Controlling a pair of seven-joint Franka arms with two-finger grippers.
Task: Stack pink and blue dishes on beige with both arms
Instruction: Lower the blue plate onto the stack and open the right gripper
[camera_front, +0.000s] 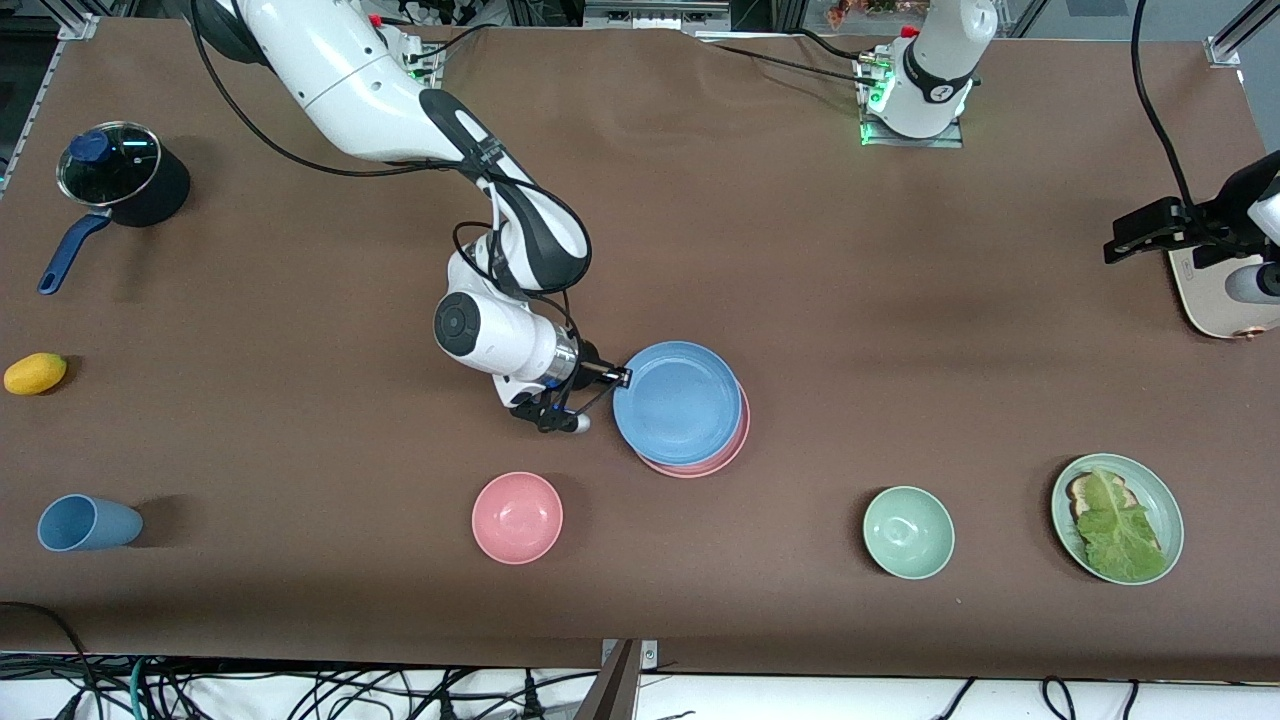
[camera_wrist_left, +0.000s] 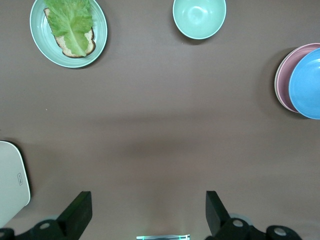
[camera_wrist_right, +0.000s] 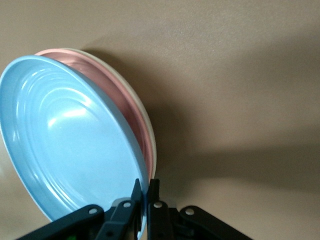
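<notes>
My right gripper is holding the blue plate (camera_front: 677, 402) over the pink plate (camera_front: 712, 464), mostly inside the pink plate's outline, and needs to release it now, because the blue plate would rest there.
My right gripper (camera_front: 622, 378) (camera_wrist_right: 145, 186) is shut on the rim of the blue plate (camera_front: 677, 402) (camera_wrist_right: 65, 145). That plate rests tilted on the pink plate (camera_front: 712, 464) (camera_wrist_right: 127, 112), shifted toward the right arm's end of the table. A pale rim of the beige plate (camera_wrist_right: 150, 135) shows under the pink one in the right wrist view. The stack sits mid-table. My left gripper (camera_front: 1118, 243) (camera_wrist_left: 148, 200) hangs open and holds nothing, over the left arm's end of the table and well away from the stack. Its view shows the blue plate (camera_wrist_left: 307, 82) and the pink plate (camera_wrist_left: 284, 80).
A pink bowl (camera_front: 517, 517), a green bowl (camera_front: 908, 532) and a pale green plate (camera_front: 1172, 515) with bread and lettuce stand nearer the camera. A blue cup (camera_front: 88, 523), a yellow fruit (camera_front: 35, 373) and a lidded pot (camera_front: 120, 175) occupy the right arm's end. A cream board (camera_front: 1215, 305) lies under the left gripper.
</notes>
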